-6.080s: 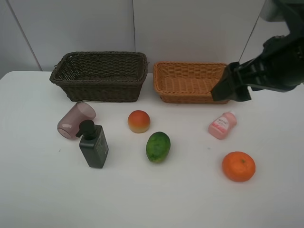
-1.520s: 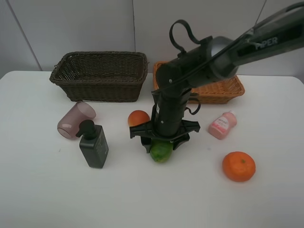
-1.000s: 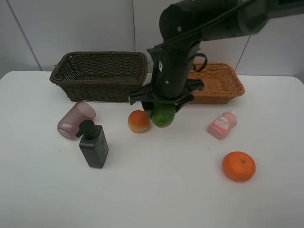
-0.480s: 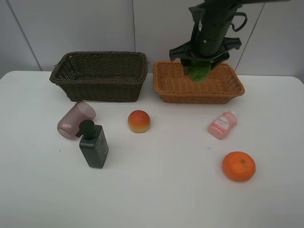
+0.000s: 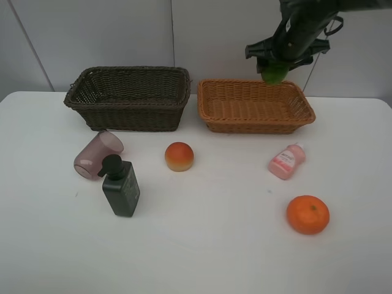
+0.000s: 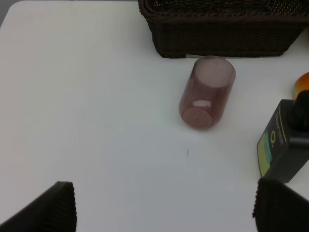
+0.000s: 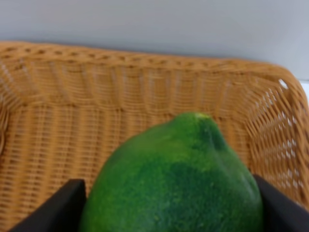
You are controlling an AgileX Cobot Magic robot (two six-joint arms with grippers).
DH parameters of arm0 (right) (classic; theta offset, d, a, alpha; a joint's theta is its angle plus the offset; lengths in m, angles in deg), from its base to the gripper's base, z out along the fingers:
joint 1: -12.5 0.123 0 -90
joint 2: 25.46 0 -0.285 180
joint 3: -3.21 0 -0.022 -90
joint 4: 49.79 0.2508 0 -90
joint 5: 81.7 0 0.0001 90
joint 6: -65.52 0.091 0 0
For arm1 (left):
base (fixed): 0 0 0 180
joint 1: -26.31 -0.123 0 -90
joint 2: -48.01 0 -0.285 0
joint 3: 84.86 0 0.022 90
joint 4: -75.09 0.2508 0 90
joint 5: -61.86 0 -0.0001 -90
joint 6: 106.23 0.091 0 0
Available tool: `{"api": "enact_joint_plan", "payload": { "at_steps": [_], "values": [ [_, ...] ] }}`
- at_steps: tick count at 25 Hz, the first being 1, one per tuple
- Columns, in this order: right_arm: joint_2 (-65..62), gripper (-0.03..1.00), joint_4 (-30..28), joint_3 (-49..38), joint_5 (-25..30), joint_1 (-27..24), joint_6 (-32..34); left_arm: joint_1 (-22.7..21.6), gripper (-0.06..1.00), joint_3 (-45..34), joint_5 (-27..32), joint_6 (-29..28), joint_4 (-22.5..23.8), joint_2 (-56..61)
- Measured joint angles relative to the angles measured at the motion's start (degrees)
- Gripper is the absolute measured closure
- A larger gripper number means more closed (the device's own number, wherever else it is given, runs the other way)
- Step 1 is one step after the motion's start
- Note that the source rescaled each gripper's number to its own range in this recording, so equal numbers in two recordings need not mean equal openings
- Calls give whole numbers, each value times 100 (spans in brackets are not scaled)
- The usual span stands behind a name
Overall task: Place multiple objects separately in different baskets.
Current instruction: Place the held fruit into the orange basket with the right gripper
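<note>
The green fruit's lower edge (image 5: 274,83) is still above the bottom of the light basket (image 5: 254,111), so my right gripper lowers the fruit farther before releasing it.
My right gripper (image 5: 274,68) is shut on the green oval fruit (image 5: 274,73) and holds it above the back right part of the light orange-brown basket (image 5: 257,124). The fruit (image 7: 174,181) fills the right wrist view with the basket (image 7: 63,121) below it. The dark brown basket (image 5: 128,101) stands at the back left. On the table lie the peach (image 5: 179,156), the pink cup (image 5: 98,153) on its side, the dark pump bottle (image 5: 120,187), the small pink bottle (image 5: 286,160) and the orange (image 5: 307,214). My left gripper (image 6: 161,208) is open, out of the fixed camera's view.
The white table (image 5: 202,245) spreads in front of both baskets. A pale wall rises right behind the baskets. The left wrist view shows the pump bottle (image 6: 285,145) and the dark basket's front wall (image 6: 222,41).
My right gripper closed on the green fruit on the table, lifted it and carried it back and right over the light basket. It now sits higher and further right.
</note>
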State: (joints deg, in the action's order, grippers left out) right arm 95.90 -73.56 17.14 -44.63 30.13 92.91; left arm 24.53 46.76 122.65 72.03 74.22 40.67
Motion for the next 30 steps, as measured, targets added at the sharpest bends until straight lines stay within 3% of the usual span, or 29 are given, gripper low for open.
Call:
{"api": "enact_joint_plan", "payload": {
  "at_steps": [5,12,23,24,25,27,30],
  "values": [
    [477,63,-74,0,-588,-154,0,0,3,0,0,0,0,0],
    [1016,63,-190,0,-1003,-378,0,0,3,0,0,0,0,0],
    [1099,63,-218,0,-1114,-386,0,0,3,0,0,0,0,0],
    [1099,59,-196,0,-1114,-386,0,0,3,0,0,0,0,0],
    [1099,48,-162,0,-1095,-386,0,0,3,0,0,0,0,0],
    [1099,16,-111,0,-1064,-386,5,0,3,0,0,0,0,0],
    [1099,0,-91,0,-974,-386,5,0,3,0,0,0,0,0]
  ]
}}
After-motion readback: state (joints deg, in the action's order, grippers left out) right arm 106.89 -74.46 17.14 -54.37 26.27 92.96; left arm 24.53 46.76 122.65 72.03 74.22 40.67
